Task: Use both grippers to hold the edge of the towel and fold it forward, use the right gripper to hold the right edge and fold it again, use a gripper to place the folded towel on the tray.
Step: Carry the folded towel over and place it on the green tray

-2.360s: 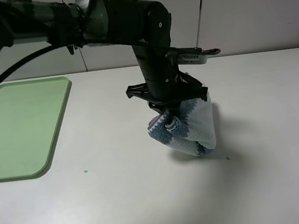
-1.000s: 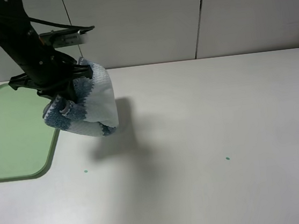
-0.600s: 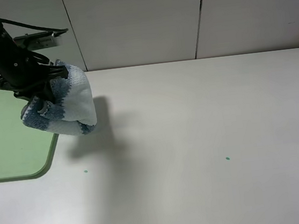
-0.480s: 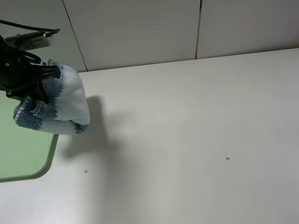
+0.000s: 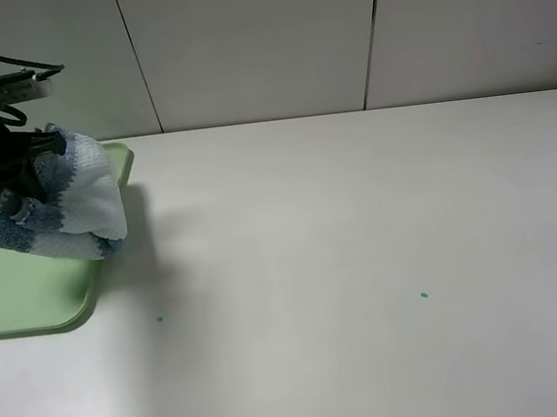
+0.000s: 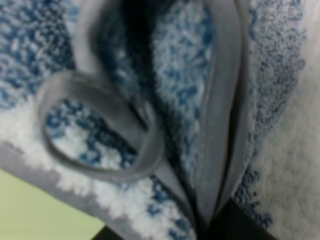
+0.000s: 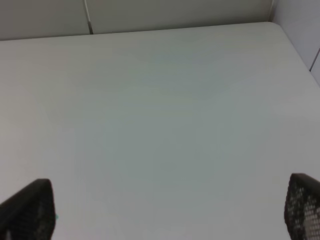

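The towel's lower edge (image 5: 62,255) is above the green tray, partly past the tray's rim, so it's too early for my left gripper to let go of the towel. It should first move about 7 cm across, farther over the tray, and lower about 5 cm.
The folded blue-and-white striped towel (image 5: 62,208) hangs bunched from my left gripper (image 5: 17,193), which is shut on it and holds it in the air over the right part of the light-green tray (image 5: 26,288). In the left wrist view the towel (image 6: 165,100) fills the frame, its grey hem (image 6: 220,100) in folds, with a bit of the tray (image 6: 35,215) below. My right gripper (image 7: 165,210) is open and empty over bare table; only its two black fingertips (image 7: 27,207) show. It is out of the exterior high view.
The white table (image 5: 365,259) stretches to the right of the tray, with two small green marks (image 5: 424,295) on it. A pale panelled wall (image 5: 339,30) stands behind the table.
My left gripper has carried the towel leftward from the middle of the table to over the tray's right part. The towel stays gripped and bunched.
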`<action>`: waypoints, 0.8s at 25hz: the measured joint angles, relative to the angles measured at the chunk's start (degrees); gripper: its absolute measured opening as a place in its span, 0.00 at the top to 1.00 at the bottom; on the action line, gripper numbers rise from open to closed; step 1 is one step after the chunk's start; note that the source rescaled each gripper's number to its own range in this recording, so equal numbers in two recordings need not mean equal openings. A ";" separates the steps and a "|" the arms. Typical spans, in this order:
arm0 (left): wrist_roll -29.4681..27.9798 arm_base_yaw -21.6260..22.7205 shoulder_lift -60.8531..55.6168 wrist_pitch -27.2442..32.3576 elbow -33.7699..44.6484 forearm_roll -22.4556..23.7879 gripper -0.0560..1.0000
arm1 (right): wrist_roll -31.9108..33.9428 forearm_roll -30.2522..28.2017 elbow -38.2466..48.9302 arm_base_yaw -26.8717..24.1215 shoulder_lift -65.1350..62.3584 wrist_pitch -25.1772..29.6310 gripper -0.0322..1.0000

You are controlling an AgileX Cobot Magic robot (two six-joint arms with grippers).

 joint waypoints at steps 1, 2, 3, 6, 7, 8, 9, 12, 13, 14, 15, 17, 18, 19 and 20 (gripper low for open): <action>0.26 0.57 0.00 -0.81 1.12 0.00 0.79 | 0.00 0.00 0.00 0.00 0.00 0.00 0.00; 0.59 1.27 0.00 -1.53 2.39 0.00 0.79 | 0.00 0.00 0.00 0.00 0.00 0.00 0.00; 0.86 1.90 0.00 -2.58 3.52 0.00 0.79 | 0.00 0.00 0.00 0.00 0.00 0.00 0.00; 1.24 3.76 0.00 -5.94 7.25 0.00 0.79 | 0.00 0.00 0.00 0.00 0.00 0.00 0.00; 1.31 4.42 -0.05 -6.97 8.19 -0.05 0.79 | 0.00 0.00 0.00 0.00 0.00 0.00 0.00; 1.33 4.99 -0.02 -7.93 9.22 -0.05 0.79 | 0.00 0.00 0.00 0.00 0.00 0.00 0.00; 1.43 5.61 -0.02 -8.61 10.17 -0.05 0.79 | 0.00 0.00 0.00 0.00 0.00 0.00 0.00; 1.49 7.09 -0.02 -11.09 12.47 0.33 0.79 | 0.00 0.00 0.00 0.00 0.00 0.00 0.00; 1.49 7.54 -0.02 -11.64 13.08 0.33 0.79 | 0.00 0.00 0.00 0.00 0.00 0.00 0.00; 1.54 7.70 -0.02 -12.33 13.54 0.92 0.79 | 0.00 0.00 0.00 0.00 0.00 0.00 0.00; 1.54 7.76 -0.02 -12.91 13.91 1.58 0.79 | 0.00 0.00 0.00 0.00 0.00 0.00 0.00; 1.60 7.90 -0.02 -13.70 14.17 3.26 0.79 | 0.00 0.00 0.00 0.00 0.00 0.00 0.00; 1.65 7.90 -0.02 -13.96 14.22 4.02 0.79 | 0.00 0.00 0.00 0.00 0.00 0.00 0.00; 1.66 7.90 -0.02 -14.25 14.22 5.04 0.79 | 0.00 0.00 0.00 0.00 0.00 0.00 0.00; 1.70 7.90 -0.02 -14.44 14.22 6.13 0.78 | 0.00 0.00 0.00 0.00 0.00 0.00 0.00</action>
